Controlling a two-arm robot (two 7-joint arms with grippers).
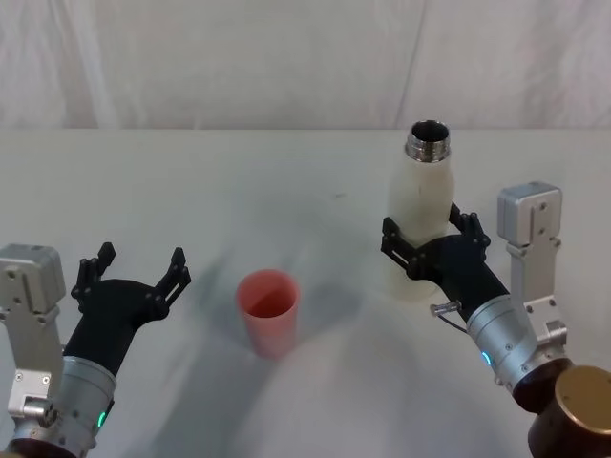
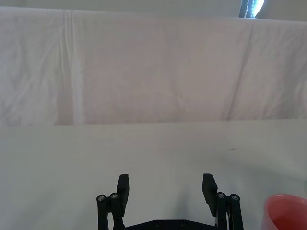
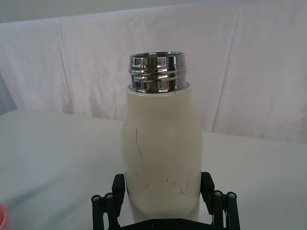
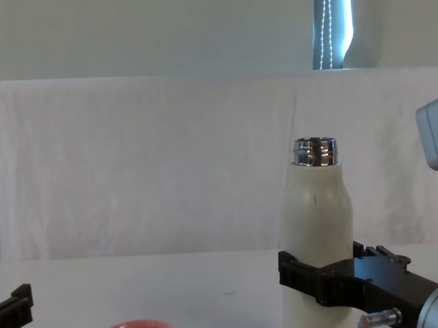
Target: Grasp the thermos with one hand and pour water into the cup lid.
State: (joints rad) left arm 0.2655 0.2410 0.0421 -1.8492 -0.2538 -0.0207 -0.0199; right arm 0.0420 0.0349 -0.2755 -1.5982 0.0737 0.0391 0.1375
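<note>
I will grip the thermos by its lower body with my right gripper next, so its chrome neck point(image 4: 316, 152) stays free to pour into the pink cup.
The cream-white thermos point(image 1: 420, 205) stands upright on the table at the right, its chrome neck point(image 3: 157, 72) uncapped. My right gripper point(image 1: 434, 236) straddles its lower body, one finger on each side, close against the wall at full spread point(image 3: 163, 184); in the chest view the black fingers point(image 4: 298, 270) wrap its waist. The salmon-red cup sits mouth up near the table's middle, left of the thermos; its rim point(image 2: 288, 213) also shows in the left wrist view. My left gripper point(image 1: 134, 272) hovers open left of the cup, holding nothing.
The table point(image 1: 239, 191) has a smooth white top and a white curtain point(image 4: 132, 160) hangs behind its far edge. A brown round part point(image 1: 578, 410) sits at the lower right by my right arm. Bare tabletop lies between cup and thermos.
</note>
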